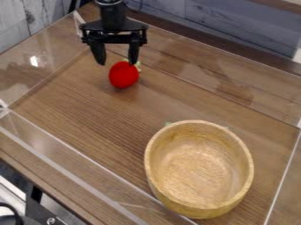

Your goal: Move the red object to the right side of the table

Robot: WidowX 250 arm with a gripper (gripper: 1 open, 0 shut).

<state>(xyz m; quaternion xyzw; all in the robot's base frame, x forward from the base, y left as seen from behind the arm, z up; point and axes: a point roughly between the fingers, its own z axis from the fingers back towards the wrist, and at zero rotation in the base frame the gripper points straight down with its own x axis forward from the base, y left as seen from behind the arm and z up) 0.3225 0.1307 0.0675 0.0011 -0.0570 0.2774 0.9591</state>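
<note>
My gripper picks up the red object by its top with the green bit (127, 64) next, to move it to the right side of the table.
The red object (122, 76), a small rounded strawberry-like toy with a bit of green at its top, lies on the brown wood-grain table (83, 110) toward the far left. My black gripper (116, 60) points straight down just behind and above it. Its two fingers are spread wide, one at each side of the toy's top. Nothing is held between them, and I cannot tell whether they touch the toy.
A round light wooden bowl (199, 168) sits at the near right. Clear acrylic walls (47, 163) run along the table's edges.
</note>
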